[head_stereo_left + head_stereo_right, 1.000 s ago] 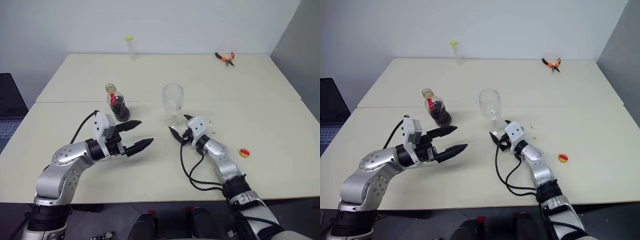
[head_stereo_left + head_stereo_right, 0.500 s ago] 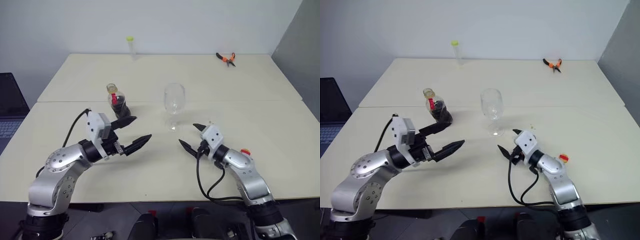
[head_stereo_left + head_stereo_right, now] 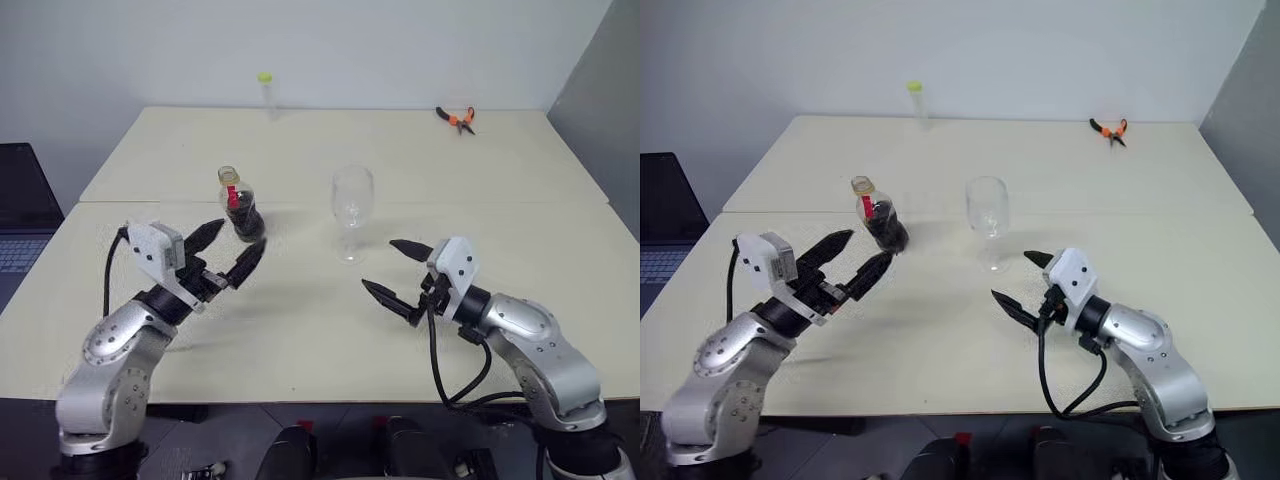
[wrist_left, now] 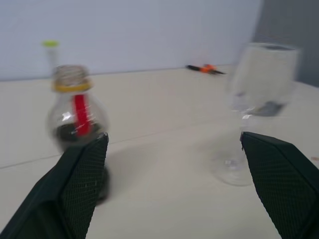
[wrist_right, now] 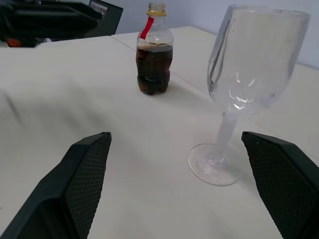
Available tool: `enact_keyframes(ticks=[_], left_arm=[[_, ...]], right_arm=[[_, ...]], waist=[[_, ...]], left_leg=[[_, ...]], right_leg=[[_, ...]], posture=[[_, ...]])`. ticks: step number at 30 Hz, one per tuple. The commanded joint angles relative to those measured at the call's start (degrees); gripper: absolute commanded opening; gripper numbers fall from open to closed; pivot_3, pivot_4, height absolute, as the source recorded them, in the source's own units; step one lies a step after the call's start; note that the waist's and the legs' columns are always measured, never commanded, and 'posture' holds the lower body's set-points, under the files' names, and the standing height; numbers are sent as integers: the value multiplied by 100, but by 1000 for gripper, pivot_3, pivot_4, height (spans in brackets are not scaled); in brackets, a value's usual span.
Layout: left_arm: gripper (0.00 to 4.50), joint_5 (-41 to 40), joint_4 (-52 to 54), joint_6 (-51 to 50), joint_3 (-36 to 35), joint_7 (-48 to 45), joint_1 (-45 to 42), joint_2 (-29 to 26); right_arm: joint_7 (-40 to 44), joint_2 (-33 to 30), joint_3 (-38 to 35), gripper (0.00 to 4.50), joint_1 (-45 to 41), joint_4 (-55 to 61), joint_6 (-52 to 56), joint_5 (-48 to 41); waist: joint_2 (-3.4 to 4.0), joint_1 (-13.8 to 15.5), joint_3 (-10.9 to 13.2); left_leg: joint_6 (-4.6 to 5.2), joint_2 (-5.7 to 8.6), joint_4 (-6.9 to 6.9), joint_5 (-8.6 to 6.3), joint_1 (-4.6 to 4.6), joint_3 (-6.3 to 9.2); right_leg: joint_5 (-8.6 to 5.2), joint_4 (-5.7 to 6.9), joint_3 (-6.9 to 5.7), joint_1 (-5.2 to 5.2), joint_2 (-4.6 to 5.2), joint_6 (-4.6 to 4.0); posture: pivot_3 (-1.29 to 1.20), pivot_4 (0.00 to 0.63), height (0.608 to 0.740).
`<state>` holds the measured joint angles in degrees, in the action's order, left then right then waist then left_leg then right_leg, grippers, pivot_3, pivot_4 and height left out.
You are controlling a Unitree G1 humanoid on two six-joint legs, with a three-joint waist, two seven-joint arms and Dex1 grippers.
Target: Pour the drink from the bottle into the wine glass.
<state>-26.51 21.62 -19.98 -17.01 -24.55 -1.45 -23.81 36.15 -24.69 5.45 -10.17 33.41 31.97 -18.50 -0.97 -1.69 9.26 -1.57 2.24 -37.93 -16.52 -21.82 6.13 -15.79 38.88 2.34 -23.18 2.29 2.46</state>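
Observation:
The bottle's round shoulder (image 3: 235, 191) sticks out under the bottle's neck and gets narrower below. My left gripper will next grab the bottle around its narrow waist (image 3: 243, 213) to pour.
The bottle (image 3: 240, 206) stands upright on the table at centre left, with a red neck label, a yellow ring at its open-looking mouth, and the dark drink (image 5: 154, 69) filling its lower half. To its right stands the empty wine glass (image 3: 352, 206). My left gripper (image 3: 234, 242) is open just in front of and left of the bottle, pointing at it without touching. Nearer the table's front, my right gripper (image 3: 382, 266) hovers open in front of the glass and clear of its foot. Neither gripper holds anything.
Orange-handled pliers (image 3: 455, 118) lie at the back right. A slim clear tube with a yellow-green cap (image 3: 265, 90) stands at the back edge. A dark laptop (image 3: 20, 210) sits off the table's left side. A seam (image 3: 500, 203) runs across the tabletop.
My left gripper swung left and turned to face the bottle. My right gripper drew back from the glass's foot and rose. Both stayed open.

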Motion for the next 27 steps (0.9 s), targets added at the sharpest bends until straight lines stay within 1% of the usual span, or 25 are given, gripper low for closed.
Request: enact_keyframes(ticks=[1, 4, 9, 12, 19, 27], left_arm=[[4500, 636, -209, 571, 124, 382, -58, 132], [4500, 1084, -757, 842, 249, 642, -293, 209], [4500, 1285, -1602, 1230, 288, 665, -802, 242], [4500, 1296, -2268, 1342, 380, 536, -1307, 246], [4500, 1475, -3235, 1701, 542, 402, -1982, 230], [4500, 1762, -4496, 2086, 693, 560, -2784, 365]], right_arm=[[13, -96, -143, 4471, -107, 330, 169, -292], [18, -146, -178, 4471, -123, 465, 331, -504], [4, -184, -239, 4471, -284, 616, 606, -903], [52, -280, -323, 4471, -442, 736, 732, -1161], [-73, -403, -310, 4471, -530, 787, 730, -1241], [-216, -436, -230, 4471, -534, 824, 704, -1205]], waist=[[0, 8, 0], [-1, 24, 0], [-2, 22, -1], [-3, 22, -1], [-4, 21, -1], [-5, 21, -1]], left_leg=[[0, 1, -1, 0, -2, 0], [0, 6, -2, 0, -2, -1], [1, 7, -3, 0, -3, -1], [0, 7, -2, 0, -4, 1], [-1, 8, -3, 1, -6, 1], [-2, 10, -5, 1, -6, 2]], right_leg=[[0, -1, -1, 0, 0, 0], [0, -2, -2, 1, 0, 0], [0, -1, -4, 1, -3, 1], [0, -1, -7, 0, -3, 1], [0, -1, -6, -2, -2, 1], [0, 0, -6, -2, -2, 1]], posture=[[0, 150, 740], [0, 150, 740], [0, 150, 740], [0, 150, 740], [0, 150, 740], [0, 150, 740]])
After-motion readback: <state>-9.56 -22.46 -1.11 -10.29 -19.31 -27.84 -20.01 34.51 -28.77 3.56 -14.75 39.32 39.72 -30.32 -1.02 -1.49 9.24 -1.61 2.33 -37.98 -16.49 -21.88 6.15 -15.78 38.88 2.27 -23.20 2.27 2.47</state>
